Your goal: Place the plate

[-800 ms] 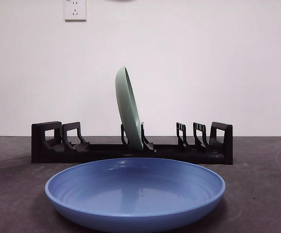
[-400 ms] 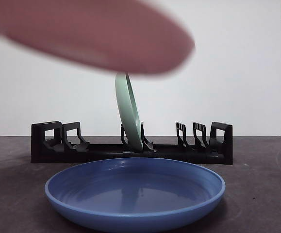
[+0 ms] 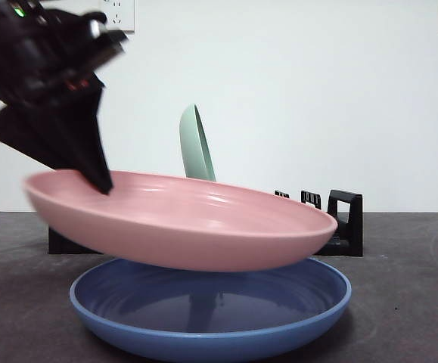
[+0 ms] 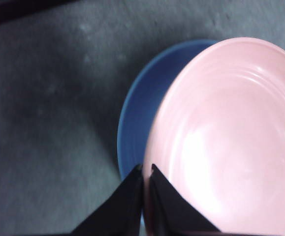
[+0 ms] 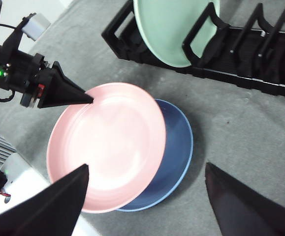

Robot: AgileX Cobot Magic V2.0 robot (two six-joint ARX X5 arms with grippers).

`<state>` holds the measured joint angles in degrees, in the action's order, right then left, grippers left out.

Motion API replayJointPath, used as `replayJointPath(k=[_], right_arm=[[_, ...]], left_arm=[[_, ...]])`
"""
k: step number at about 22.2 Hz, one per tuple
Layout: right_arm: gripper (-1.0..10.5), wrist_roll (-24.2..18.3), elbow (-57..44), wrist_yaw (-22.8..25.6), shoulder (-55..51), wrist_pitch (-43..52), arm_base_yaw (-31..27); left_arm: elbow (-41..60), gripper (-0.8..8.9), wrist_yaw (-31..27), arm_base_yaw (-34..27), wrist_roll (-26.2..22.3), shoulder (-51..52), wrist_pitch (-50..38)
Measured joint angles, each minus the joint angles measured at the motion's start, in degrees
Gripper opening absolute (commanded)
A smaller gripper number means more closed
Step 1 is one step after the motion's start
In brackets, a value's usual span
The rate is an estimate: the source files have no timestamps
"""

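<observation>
My right gripper grabs the pale green plate by its top rim (image 3: 190, 110) next. Then I stack the pale green plate on the pink one.
A pink plate (image 3: 181, 219) hangs nearly level just above a blue plate (image 3: 203, 310) that lies on the dark table. My left gripper (image 3: 104, 184) comes in from the upper left and is shut on the pink plate's left rim. In the left wrist view its jaws (image 4: 145, 169) pinch that rim, with the pink plate (image 4: 231, 137) covering most of the blue plate (image 4: 140, 108). My right gripper (image 5: 147, 166) is open high above, looking down on the pink plate (image 5: 108, 142), the blue plate (image 5: 179, 147) and the left gripper (image 5: 83, 98).
A black dish rack (image 3: 346, 219) stands behind the plates, with a pale green plate (image 3: 196, 147) upright in a middle slot. The right wrist view shows the rack (image 5: 240, 73) with the green plate (image 5: 174, 29) and several empty slots beside it.
One second ago only the blue plate and the rack with the green plate showed. The left arm then brought the pink plate in from above and lowered it to just over the blue plate.
</observation>
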<state>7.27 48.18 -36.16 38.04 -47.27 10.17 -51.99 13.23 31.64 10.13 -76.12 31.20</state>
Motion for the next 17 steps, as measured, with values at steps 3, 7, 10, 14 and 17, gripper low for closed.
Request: replayJointPath(k=[3, 7, 10, 14, 17], right_arm=[[3.7, 0.0, 0.0, 0.2, 0.44, 0.04, 0.0], [3.7, 0.0, 0.0, 0.2, 0.74, 0.17, 0.0], [3.7, 0.0, 0.0, 0.2, 0.85, 0.22, 0.0], [3.7, 0.0, 0.0, 0.2, 0.85, 0.22, 0.0], [3.7, 0.0, 0.0, 0.2, 0.85, 0.22, 0.0]], left_arm=[[0.0, 0.05, 0.07, 0.09, 0.85, -2.12, -3.67], [0.0, 0.05, 0.07, 0.17, 1.66, -6.14, -4.87], [0.0, 0.06, 0.07, 0.28, 1.7, -8.59, -5.88], [0.0, 0.06, 0.07, 0.42, 1.73, -9.29, -7.3], [0.0, 0.08, 0.07, 0.52, 1.95, -9.29, -7.39]])
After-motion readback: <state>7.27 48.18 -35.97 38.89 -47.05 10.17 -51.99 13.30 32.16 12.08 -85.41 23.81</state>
